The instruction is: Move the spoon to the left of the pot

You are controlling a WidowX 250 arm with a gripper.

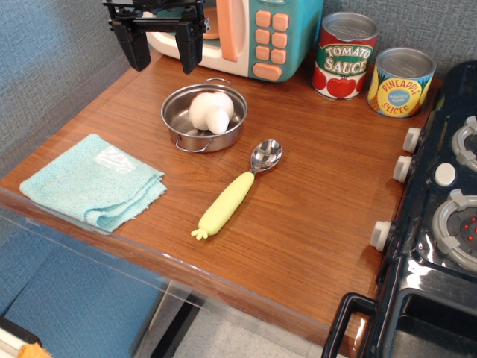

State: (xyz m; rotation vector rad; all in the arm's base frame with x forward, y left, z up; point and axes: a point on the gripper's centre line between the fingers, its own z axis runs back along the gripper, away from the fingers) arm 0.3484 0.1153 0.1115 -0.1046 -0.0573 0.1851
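Observation:
My gripper grips the spoon by its pale yellow-green handle [227, 203] next, to set the spoon down beside the steel pot [179, 124].
The spoon [237, 189] lies flat on the wooden table, silver bowl pointing up-right, pale yellow-green handle with frilled end pointing down-left. It sits just right of and in front of the pot [179, 124], a shallow steel pot with wire loop handles that holds a white mushroom-shaped toy [211, 111]. My gripper [163, 54] hangs at the back left, above and behind the pot, its two black fingers apart and empty. It is well away from the spoon.
A folded light-blue cloth [93, 180] lies left of the pot near the front edge. A toy microwave [253, 33] stands at the back. Tomato sauce can [344, 56] and pineapple can [401, 82] stand back right. A black toy stove [440, 224] borders the right side.

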